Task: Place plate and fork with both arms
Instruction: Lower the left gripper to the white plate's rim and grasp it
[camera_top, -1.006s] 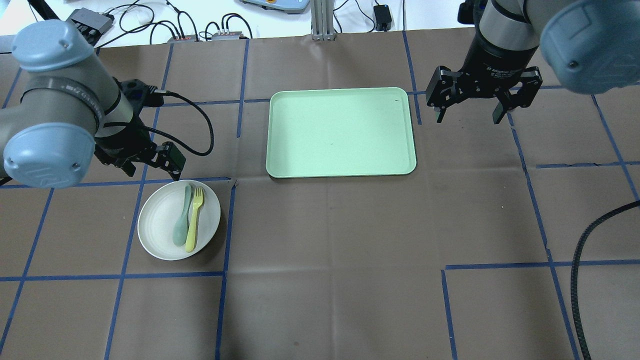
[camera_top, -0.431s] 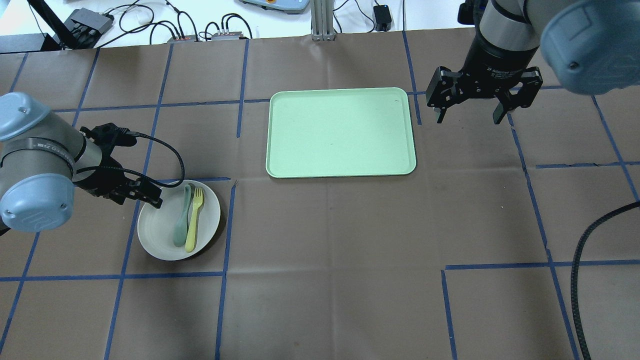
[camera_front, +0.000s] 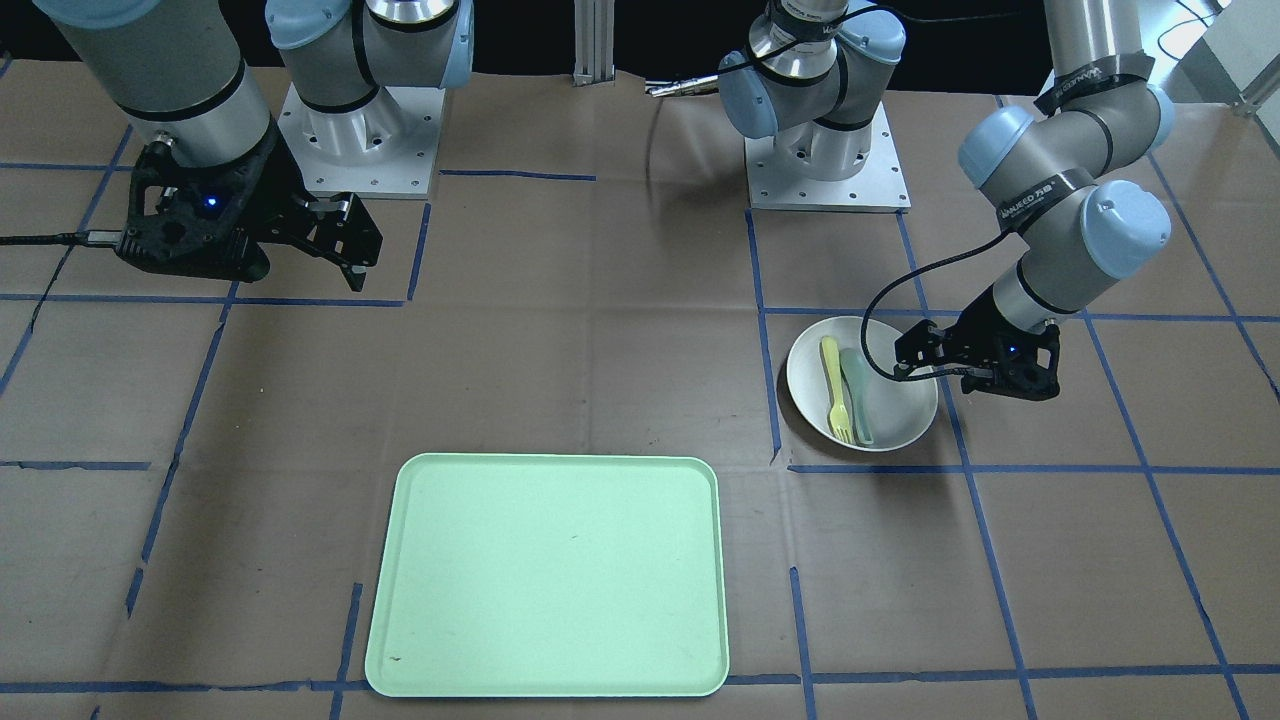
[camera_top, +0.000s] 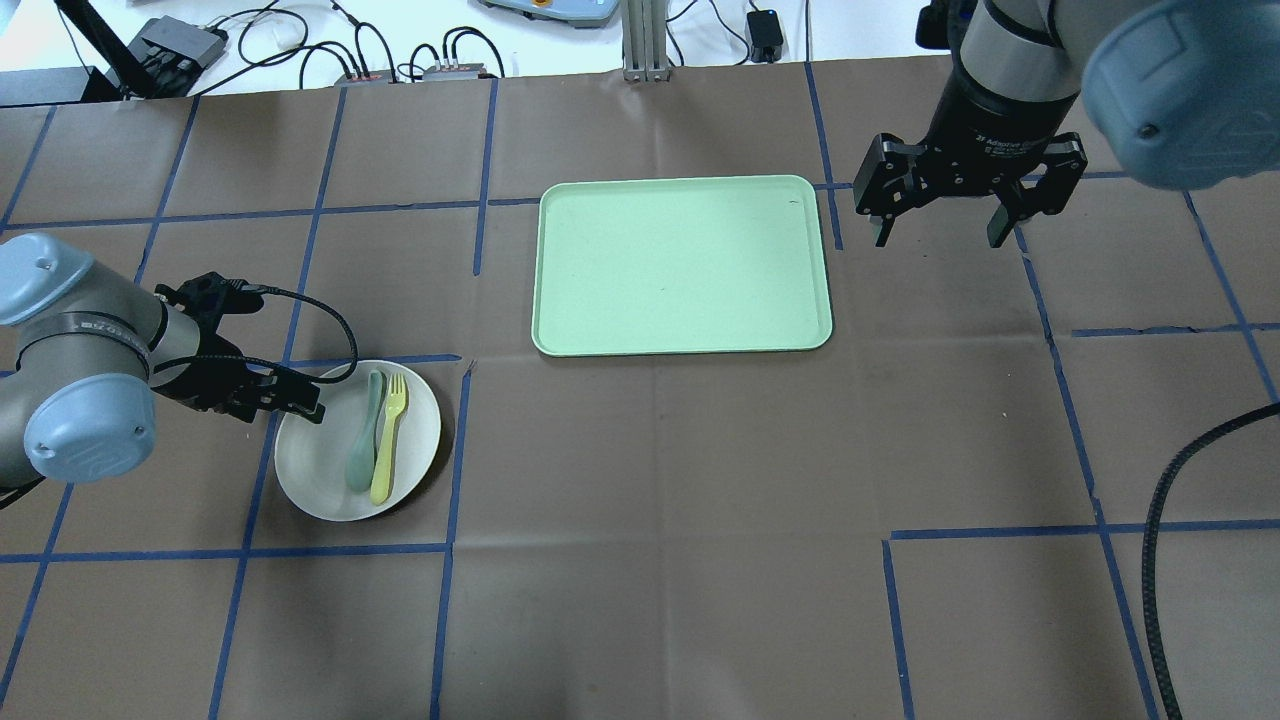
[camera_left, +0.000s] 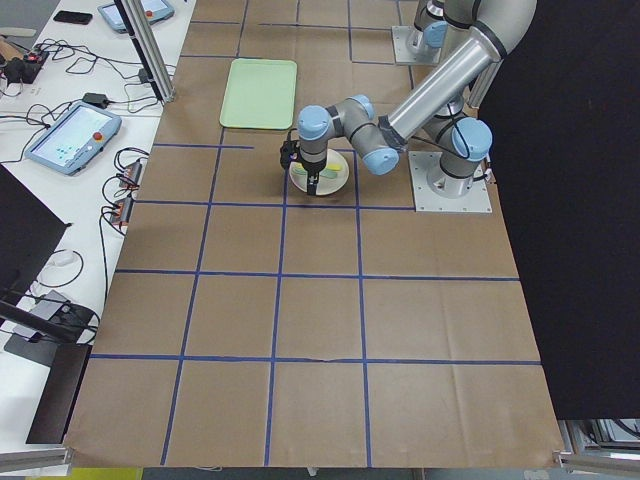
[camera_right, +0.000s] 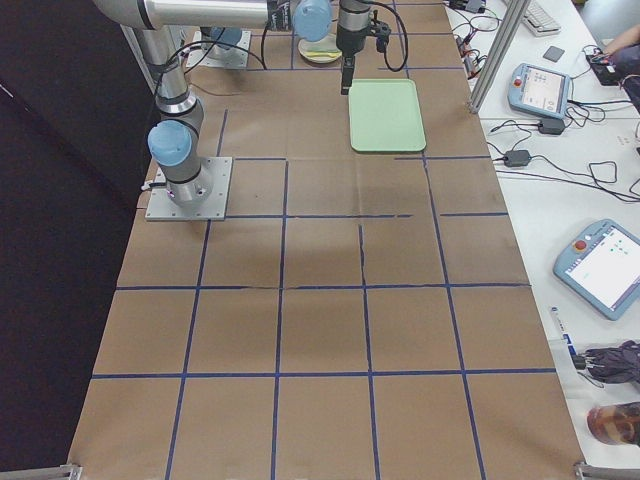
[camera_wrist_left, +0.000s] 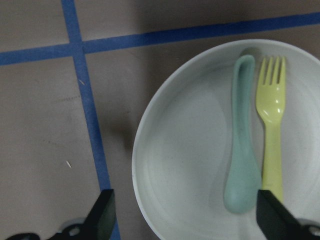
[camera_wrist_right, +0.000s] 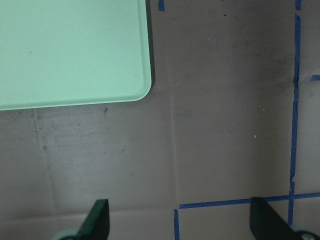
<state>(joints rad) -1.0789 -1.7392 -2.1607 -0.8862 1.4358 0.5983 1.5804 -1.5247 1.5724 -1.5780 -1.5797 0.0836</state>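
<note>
My left gripper is to grab the plate by its bare rim (camera_front: 933, 382) next, to keep the plate level with the fork and spoon (camera_front: 846, 391) lying loose in it.
The off-white plate (camera_top: 320, 465) sits on the table at the left, with the pale-yellow fork (camera_top: 388, 440) and a grey-green spoon (camera_top: 360, 440) lying side by side in it. My left gripper (camera_top: 295, 402) is open and low at the plate's far-left rim. In the left wrist view the gripper (camera_wrist_left: 186, 212) straddles the plate's left rim, with the spoon just inside the right finger. My right gripper (camera_top: 938, 235) is open and empty, hovering beside the tray's far right corner. The front view shows the plate (camera_front: 900, 405), the fork (camera_front: 835, 385) and the left gripper (camera_front: 915, 362).
A rectangular light-green tray (camera_top: 680, 265) lies empty at the table's middle back; its corner shows in the right wrist view (camera_wrist_right: 75, 50). Blue tape lines cross the brown table cover. A black cable (camera_top: 1165, 520) hangs at the right edge.
My left arm has swung to the front and down, bringing its open gripper from beyond the plate's far rim to the plate's left rim. The right arm has hardly moved.
</note>
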